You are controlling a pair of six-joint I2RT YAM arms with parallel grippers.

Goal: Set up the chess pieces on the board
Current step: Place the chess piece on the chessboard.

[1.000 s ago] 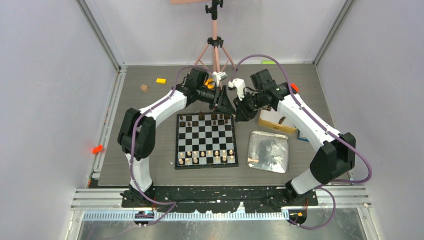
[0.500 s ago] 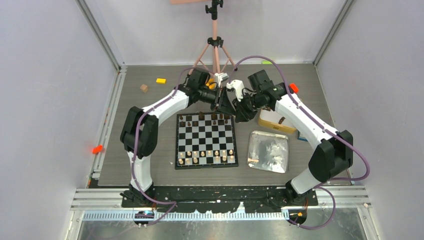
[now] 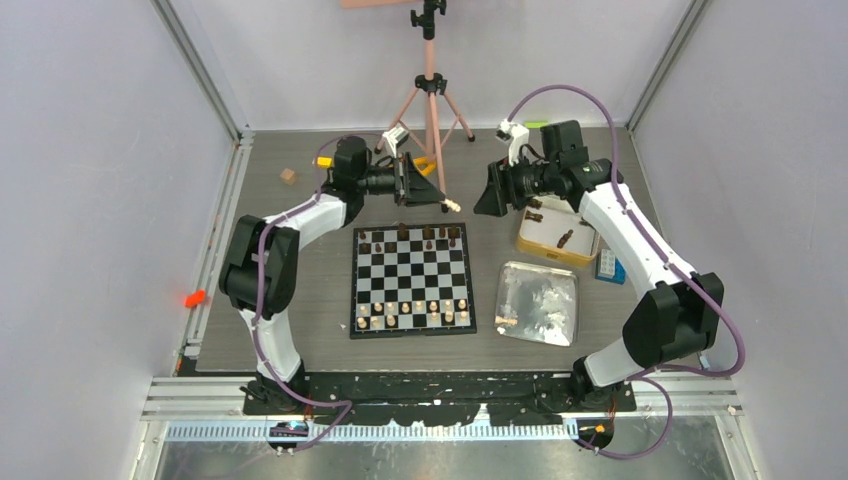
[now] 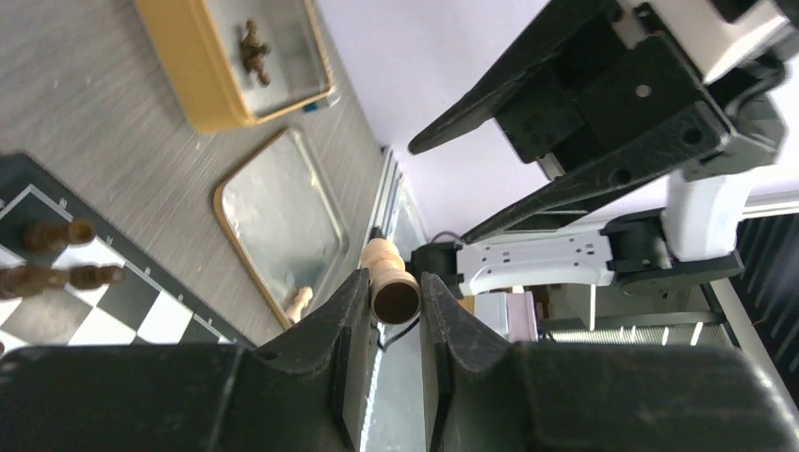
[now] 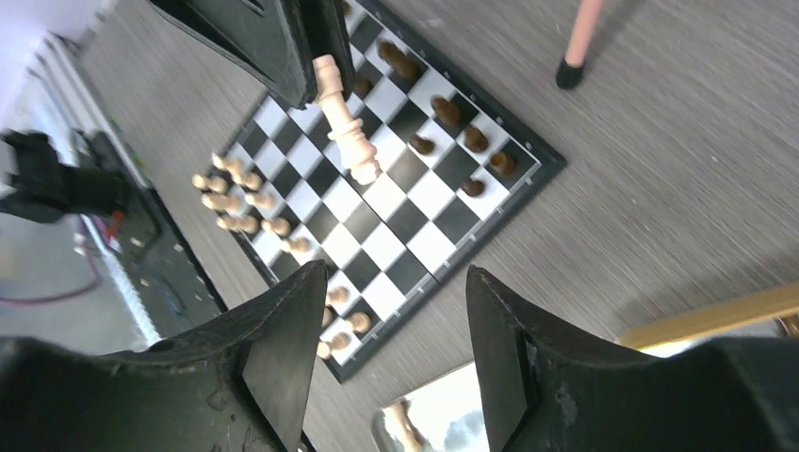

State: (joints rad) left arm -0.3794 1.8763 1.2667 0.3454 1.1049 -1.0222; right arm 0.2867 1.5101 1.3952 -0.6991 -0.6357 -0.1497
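My right gripper grabs the light tan chess piece by its free head end [image 3: 454,206] next, so its base stays free to stand on the board [image 3: 412,280].
The checkered board [image 3: 412,280] lies at the table's middle, with dark chessmen [image 3: 420,234] on its far rows and light chessmen [image 3: 415,314] on its near rows. My left gripper [image 3: 443,200] is shut on a light tan chess piece [image 4: 390,279], held in the air beyond the board's far edge; the piece also shows in the right wrist view [image 5: 345,129]. My right gripper [image 3: 484,201] is open and empty, raised to the right of the left one, near the gold-rimmed tin [image 3: 553,234]. The board also shows in the right wrist view [image 5: 386,202].
The gold-rimmed tin holds dark pieces [image 4: 252,42]. A shiny silver tray [image 3: 538,302] right of the board holds a light piece [image 4: 298,301]. A tripod [image 3: 431,95] stands behind the board. Coloured blocks [image 3: 322,161] lie at the far left, a blue one [image 3: 606,266] at the right.
The two grippers, close together above the board's far edge, have drawn apart. The left now holds the light piece and has swung left; the right has opened and pulled back right.
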